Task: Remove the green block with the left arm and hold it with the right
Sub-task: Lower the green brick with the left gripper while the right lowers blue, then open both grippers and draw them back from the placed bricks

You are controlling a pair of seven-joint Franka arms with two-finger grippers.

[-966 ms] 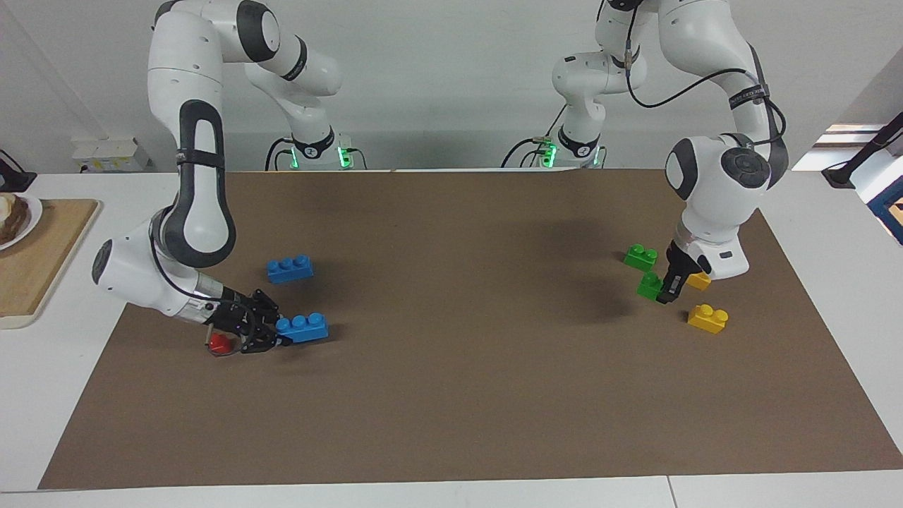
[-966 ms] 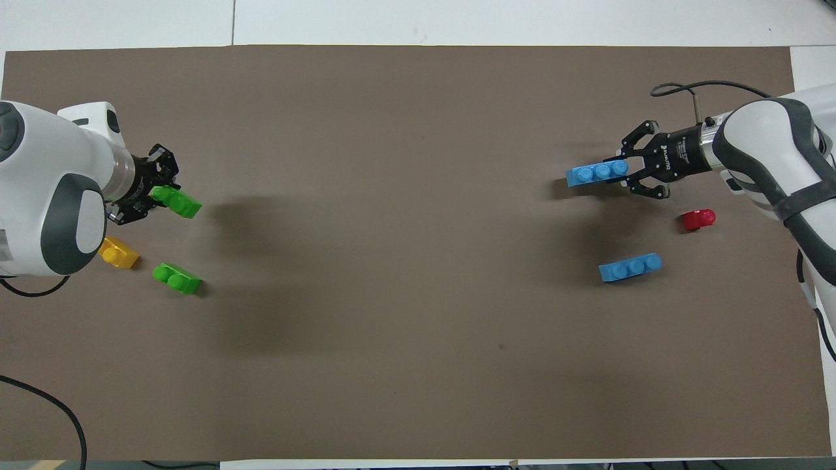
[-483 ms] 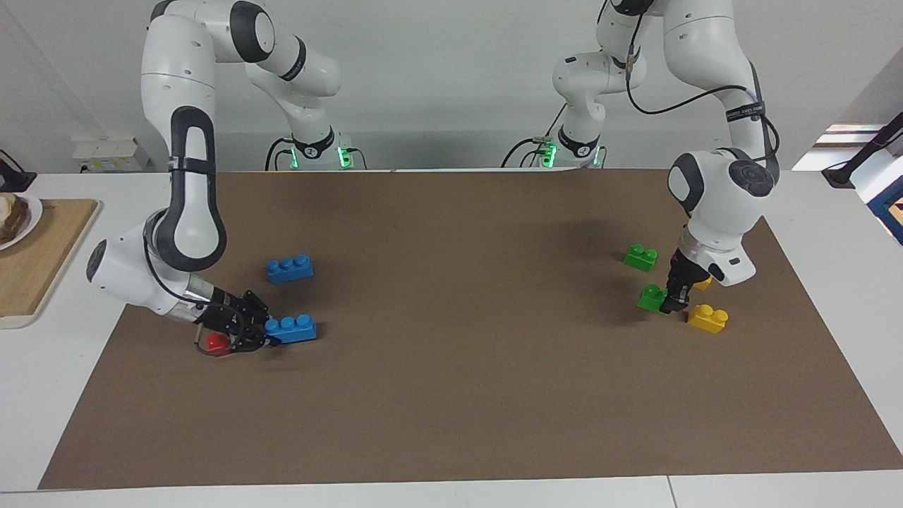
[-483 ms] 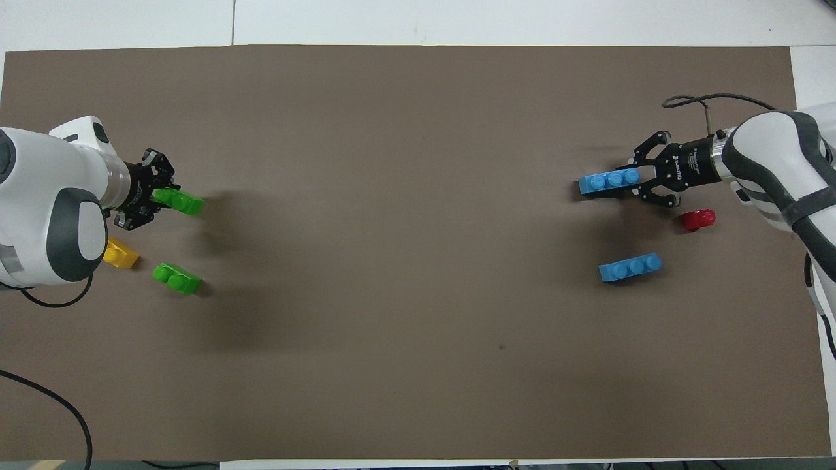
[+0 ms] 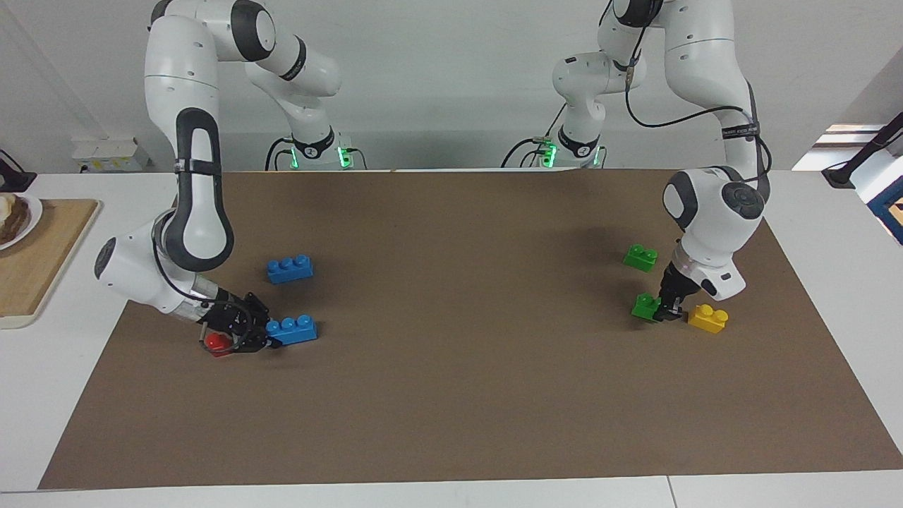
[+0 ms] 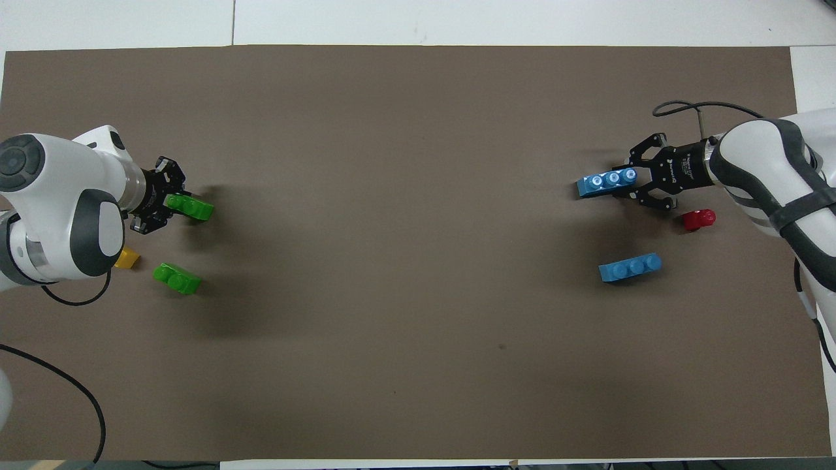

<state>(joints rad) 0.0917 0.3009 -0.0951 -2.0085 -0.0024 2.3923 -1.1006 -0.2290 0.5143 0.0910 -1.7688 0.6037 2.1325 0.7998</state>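
Note:
The green block's lower edge lies low on the brown mat and the block would rest there, so it is time for my left gripper to open now.
My left gripper point(image 5: 664, 312) is shut on one end of a green block point(image 5: 645, 306) and holds it low at the brown mat point(image 5: 458, 395), beside a yellow brick point(image 5: 707, 317). In the overhead view this gripper point(image 6: 174, 203) and the green block point(image 6: 192, 208) show at the left arm's end. A second green block point(image 5: 640, 257) lies loose nearer to the robots point(image 6: 176, 278). My right gripper point(image 5: 270, 337) is opening around the end of a blue brick point(image 5: 292, 329), low at the mat; it also shows in the overhead view point(image 6: 632, 182) with the blue brick point(image 6: 605, 182).
A second blue brick point(image 5: 289, 269) lies nearer to the robots. A small red piece point(image 5: 217, 343) sits beside my right gripper. Another yellow brick point(image 6: 127, 258) peeks out under my left arm. A wooden board point(image 5: 35, 261) lies off the mat.
My left gripper has come down toward the mat with the green block, next to the yellow brick. My right gripper has shifted slightly toward its own end with the blue brick.

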